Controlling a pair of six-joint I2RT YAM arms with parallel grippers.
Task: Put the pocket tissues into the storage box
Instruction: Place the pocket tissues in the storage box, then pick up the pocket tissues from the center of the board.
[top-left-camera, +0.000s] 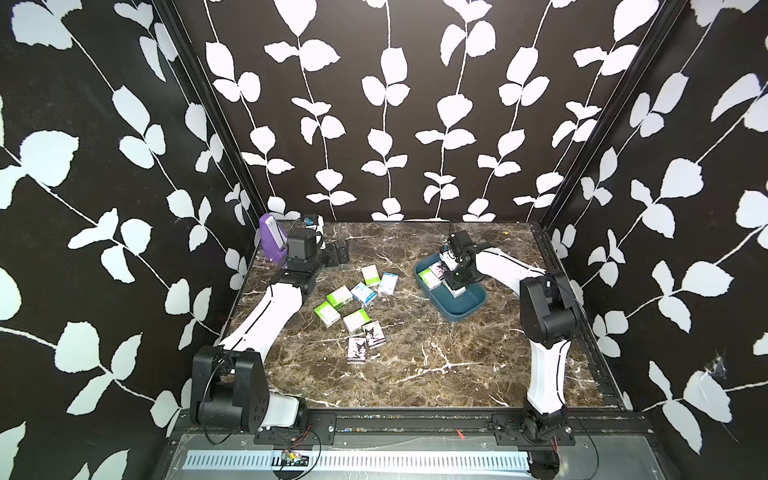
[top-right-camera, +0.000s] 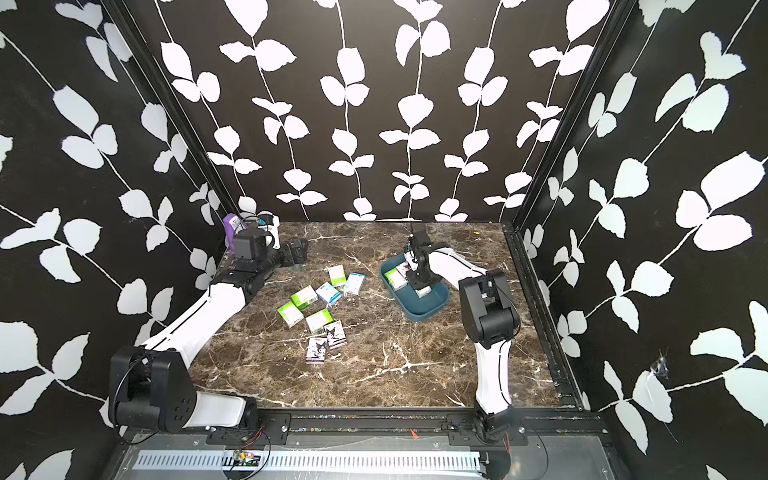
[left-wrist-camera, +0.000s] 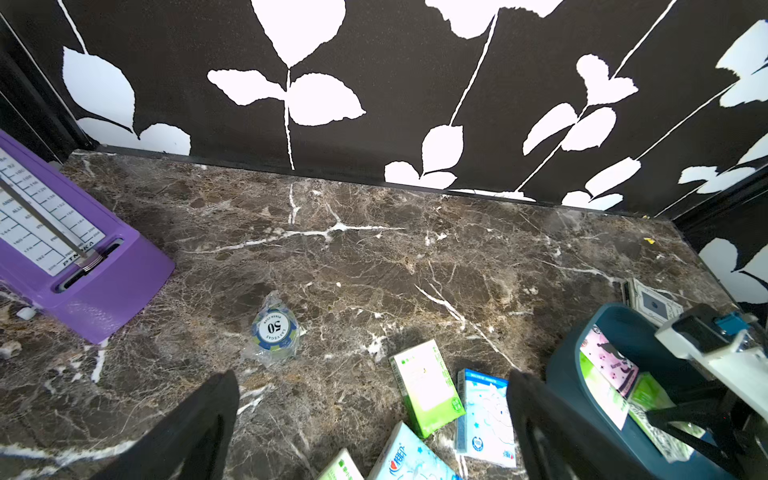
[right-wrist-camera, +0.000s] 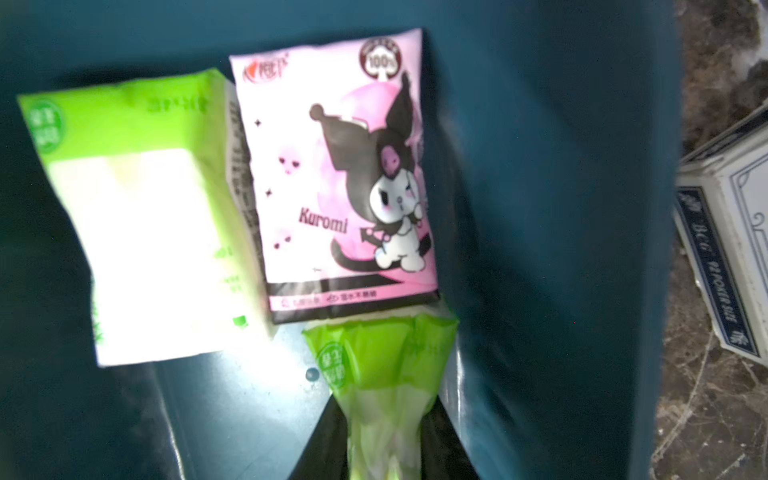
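Observation:
The held green pack's end (right-wrist-camera: 384, 352) meets the pink cartoon pack over the box's bottom, so it is time for my right gripper to release that green pack.
The dark teal storage box (top-left-camera: 463, 309) (top-right-camera: 426, 311) sits at the right of the marble table. My right gripper (top-left-camera: 455, 286) (right-wrist-camera: 384, 436) reaches down into it, shut on a green pack of pocket tissues (right-wrist-camera: 380, 361) and squeezing it. Inside the box lie another green pack (right-wrist-camera: 145, 216) and a pink cartoon pack (right-wrist-camera: 345, 174). Several loose packs (top-left-camera: 357, 299) (top-right-camera: 322, 301) lie scattered in the middle of the table. My left gripper (top-left-camera: 337, 252) (left-wrist-camera: 372, 378) hangs open at the back left, short of the nearest packs (left-wrist-camera: 426, 386).
A purple metronome (top-left-camera: 272, 239) (left-wrist-camera: 62, 249) stands in the back left corner. A wrapped poker chip (left-wrist-camera: 274, 330) lies near it. A white and blue card box (right-wrist-camera: 731, 249) (left-wrist-camera: 654, 303) rests just behind the storage box. Patterned walls close three sides.

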